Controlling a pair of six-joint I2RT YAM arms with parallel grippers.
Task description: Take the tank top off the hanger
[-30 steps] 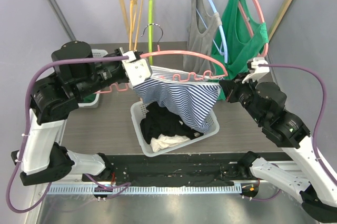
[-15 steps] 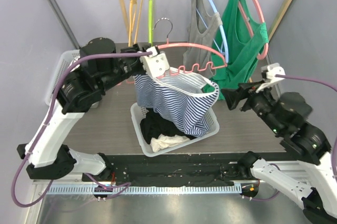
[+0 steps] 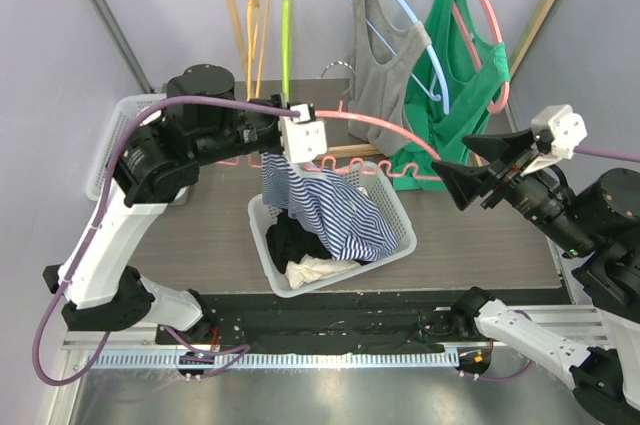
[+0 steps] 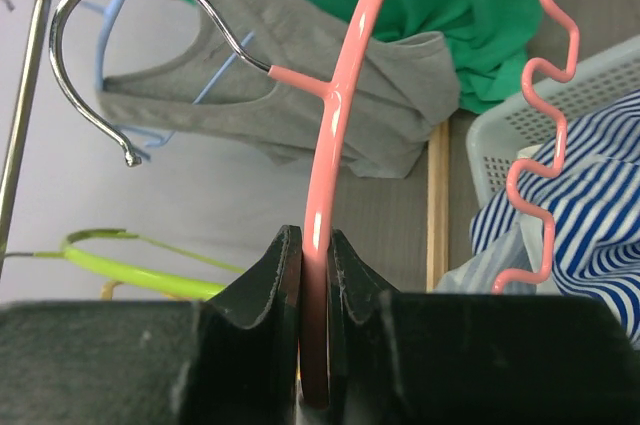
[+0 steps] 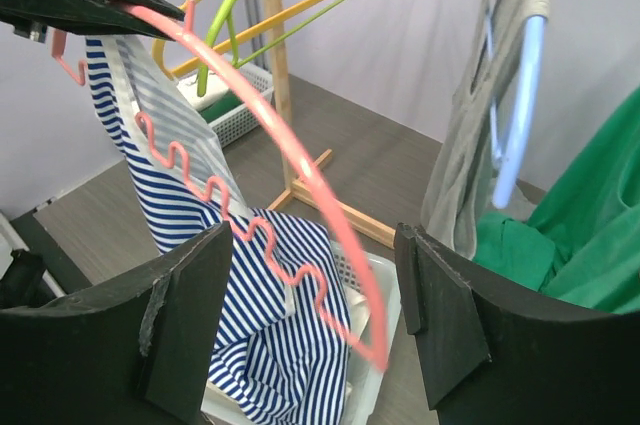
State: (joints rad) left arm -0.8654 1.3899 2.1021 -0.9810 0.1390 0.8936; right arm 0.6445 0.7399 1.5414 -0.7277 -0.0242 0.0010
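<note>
The robot's right gripper will reach the pink hanger (image 3: 378,125) and grab it by its bare end (image 3: 431,152). The hanger's other end then stays free for taking off the tank top.
My left gripper (image 3: 302,133) (image 4: 315,245) is shut on the pink hanger (image 3: 378,125) (image 4: 338,85) near its steel hook (image 4: 95,5) and holds it tilted above the basket. The blue-and-white striped tank top (image 3: 328,207) (image 5: 185,185) (image 4: 590,210) hangs from the hanger's left end only. Its lower part is draped into the white basket (image 3: 404,237) (image 5: 372,275). The hanger's right end (image 5: 372,353) is bare. My right gripper (image 3: 455,163) (image 5: 312,250) stands open to the right of the hanger, holding nothing.
A wooden rack (image 3: 234,5) at the back carries yellow (image 3: 256,25) and green hangers (image 3: 285,35), a grey top on a blue hanger (image 3: 378,55) and a green top (image 3: 455,75). The basket holds black and white clothes (image 3: 305,250). A second white basket (image 3: 112,140) stands far left.
My right gripper opened, let go of the top and drew back to the right. My left arm carried the hanger right and back; the top slid off its right end and sagged into the basket.
</note>
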